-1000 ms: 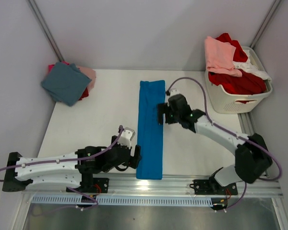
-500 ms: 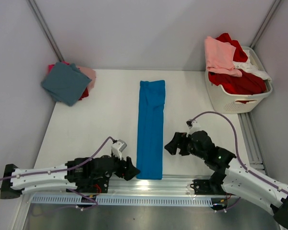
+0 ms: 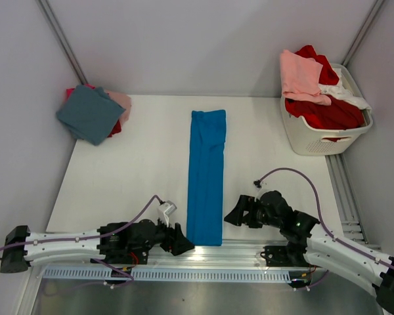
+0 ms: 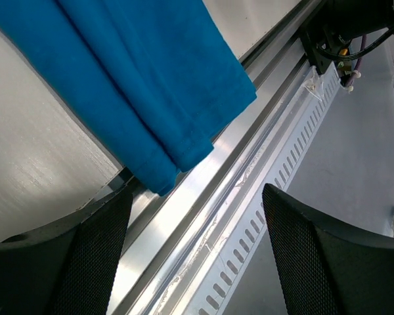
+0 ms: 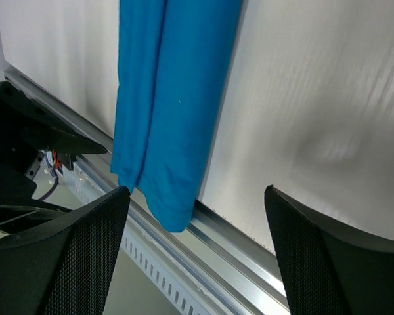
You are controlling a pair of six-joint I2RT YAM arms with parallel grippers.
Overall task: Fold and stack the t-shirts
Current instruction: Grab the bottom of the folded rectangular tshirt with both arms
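Observation:
I need to pick up the blue t-shirt next by its overhanging near-end corner with my right gripper to fold it, and leave the t-shirt's other corner for my left gripper.
A bright blue t-shirt [image 3: 206,176] lies folded into a long narrow strip down the middle of the table, its near end hanging over the front edge; it also shows in the left wrist view [image 4: 138,72] and the right wrist view [image 5: 171,98]. My left gripper [image 3: 182,244] is open and empty, low at the front edge just left of the strip's near end. My right gripper [image 3: 235,213] is open and empty, just right of the same end. A folded teal t-shirt [image 3: 90,113] tops a stack over pink and red cloth at the back left.
A white slatted laundry basket [image 3: 325,134] at the back right holds pink [image 3: 301,77], red [image 3: 325,111] and white tees. A metal rail [image 3: 249,252] runs along the table's front edge. Grey walls close in the left, back and right sides.
My right arm swung from beside the strip's far half down to its near end. My left gripper slid toward the front edge. The blue t-shirt has not moved.

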